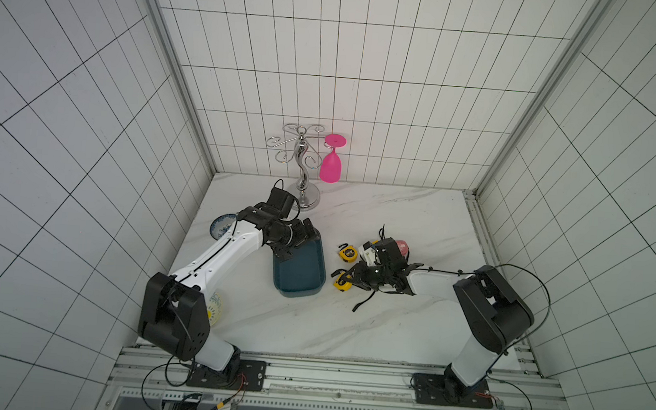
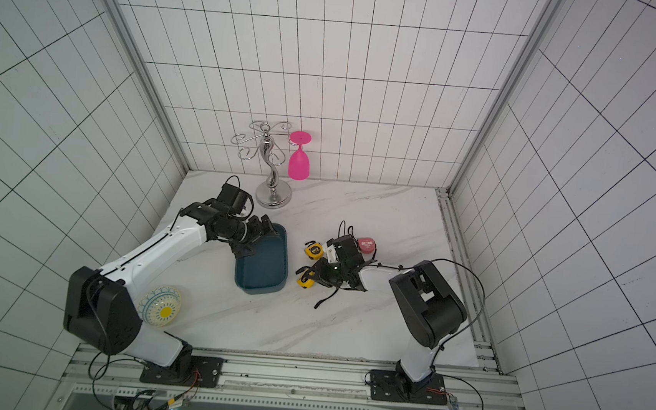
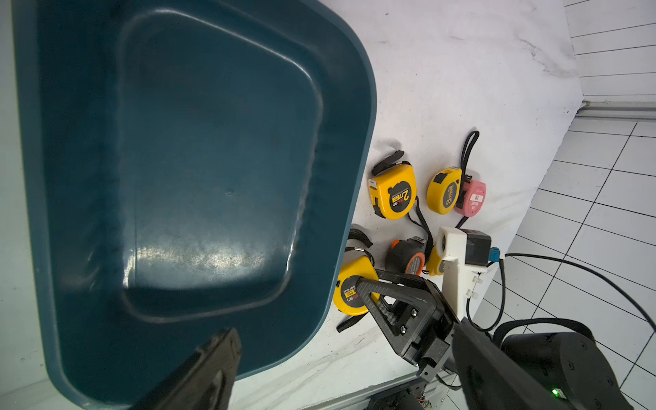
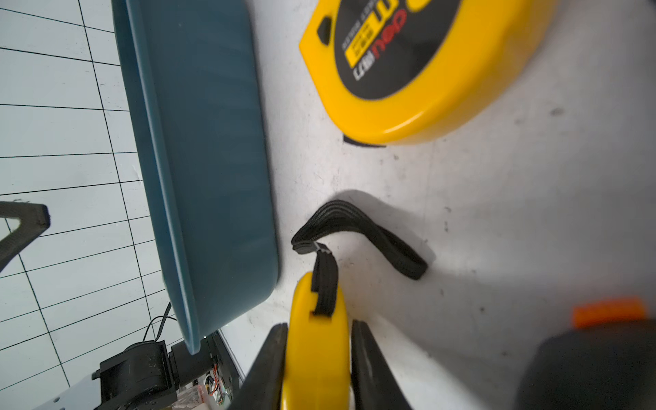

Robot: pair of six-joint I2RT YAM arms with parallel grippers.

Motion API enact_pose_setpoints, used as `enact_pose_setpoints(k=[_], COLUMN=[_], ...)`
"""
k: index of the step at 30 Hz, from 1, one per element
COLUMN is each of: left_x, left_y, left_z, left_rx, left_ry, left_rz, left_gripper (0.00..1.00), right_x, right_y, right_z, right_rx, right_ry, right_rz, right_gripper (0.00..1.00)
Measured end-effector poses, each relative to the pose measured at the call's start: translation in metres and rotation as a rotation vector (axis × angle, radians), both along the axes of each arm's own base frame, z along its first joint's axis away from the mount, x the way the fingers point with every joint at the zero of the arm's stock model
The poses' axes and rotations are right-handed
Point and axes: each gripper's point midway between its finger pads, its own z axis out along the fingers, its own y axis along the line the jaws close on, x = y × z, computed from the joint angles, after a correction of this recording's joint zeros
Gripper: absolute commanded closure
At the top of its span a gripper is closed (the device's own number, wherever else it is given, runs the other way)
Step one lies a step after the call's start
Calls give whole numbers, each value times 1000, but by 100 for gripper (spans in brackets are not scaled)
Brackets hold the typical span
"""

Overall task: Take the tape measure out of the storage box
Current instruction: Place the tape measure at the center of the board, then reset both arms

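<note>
The yellow tape measure [image 1: 341, 282] is low over flat marble beside the box's side and would land there, so my right gripper needs to release it.
The storage box [image 1: 300, 276] [image 2: 263, 269] is a shallow dark teal tub in the middle of the table, and the left wrist view shows its inside [image 3: 213, 159] empty. My right gripper [image 1: 348, 281] [image 4: 319, 324] is shut on a yellow tape measure [image 1: 341, 282] [image 2: 305, 279] [image 4: 316, 340], held on edge low over the table just outside the box's right wall. Its black strap [image 4: 358, 230] lies on the marble. My left gripper [image 1: 295, 241] [image 2: 255, 238] [image 3: 344, 332] hangs open over the box's far left rim, holding nothing.
More tape measures lie right of the box: a yellow one [image 1: 348, 253] [image 3: 392, 193], another yellow [image 3: 443, 191], a pink one [image 1: 402, 247] [image 3: 470, 197] and a black-orange one [image 3: 404, 255]. A chrome glass rack [image 1: 301, 164] with a pink glass [image 1: 330, 166] stands at the back. Patterned plates [image 1: 222, 225] [image 2: 160, 305] sit at the left.
</note>
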Motion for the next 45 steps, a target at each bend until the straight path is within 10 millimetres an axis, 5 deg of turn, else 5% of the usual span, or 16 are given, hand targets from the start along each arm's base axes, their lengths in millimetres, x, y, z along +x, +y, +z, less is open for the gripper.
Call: enact_pose_setpoints(k=[15,28,35,45], left_x=[-2,-4,-3,17], left_y=[12,61,105,150], left_z=[14,20,20,25], left_rx=[27,257,442,594], left_ry=[-64,-171,-268,-528], left_rz=[11,49,83,116], left_gripper=[3,2,2,2], right_x=[-8,4,37,93], right_y=[-23,-50,-95,-201], right_z=[-1,66,89,102], right_rx=[-124,-151,-216,-475], right_ry=[14,-148,-237,-406], right_rz=[-1,-51,-151,-387], right_gripper=[27,2,1,1])
